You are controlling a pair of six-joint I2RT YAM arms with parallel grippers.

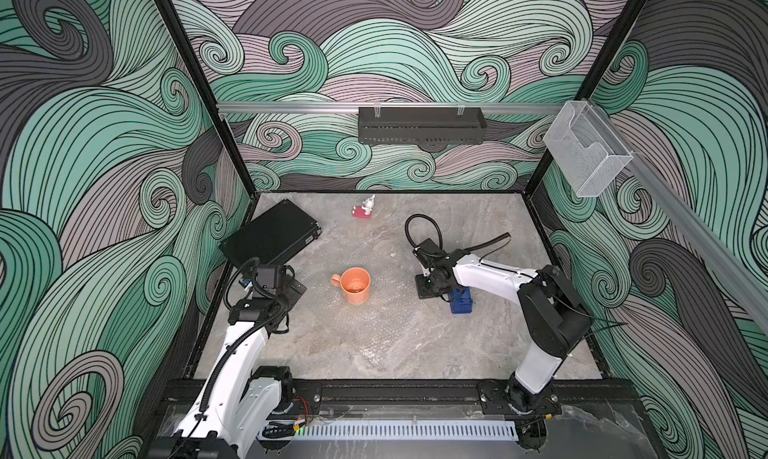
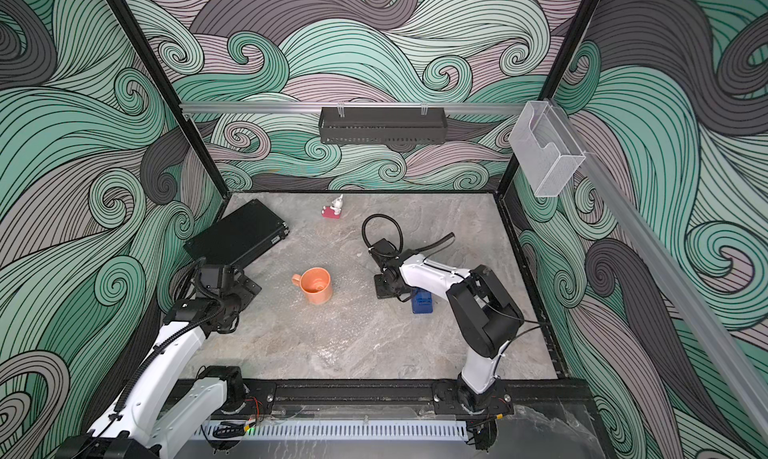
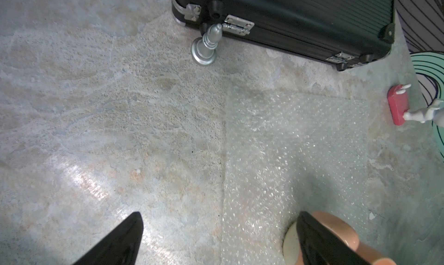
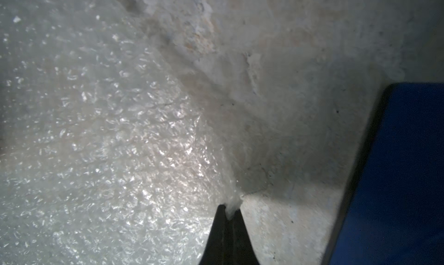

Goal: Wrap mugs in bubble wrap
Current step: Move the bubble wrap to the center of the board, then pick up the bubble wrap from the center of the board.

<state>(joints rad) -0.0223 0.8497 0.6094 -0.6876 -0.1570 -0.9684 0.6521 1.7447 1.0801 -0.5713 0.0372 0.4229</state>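
Next, my left gripper grabs the bubble wrap's loose edge on the handle side, to fold it over and wrap the mug (image 1: 355, 285).
The salmon-orange mug (image 1: 355, 285) (image 2: 316, 285) stands upright on the bubble wrap (image 1: 386, 311) (image 3: 288, 143), a clear dotted sheet lying flat on the table. Its handle points toward the left arm. My right gripper (image 1: 424, 289) (image 4: 230, 207) is down at the sheet's right edge, shut on a pinched bit of bubble wrap (image 4: 108, 131). My left gripper (image 1: 297, 288) (image 3: 219, 214) hovers open to the left of the mug with nothing between its fingers. One fingertip partly hides the mug (image 3: 341, 225) in the left wrist view.
A blue tape dispenser (image 1: 461, 301) (image 4: 408, 167) stands right beside the right gripper. A black case (image 1: 270, 232) (image 3: 300, 19) lies at the back left with a silver pawn-like piece (image 3: 206, 47) against it. A red-and-white figurine (image 1: 365, 208) (image 3: 398, 107) sits near the back wall.
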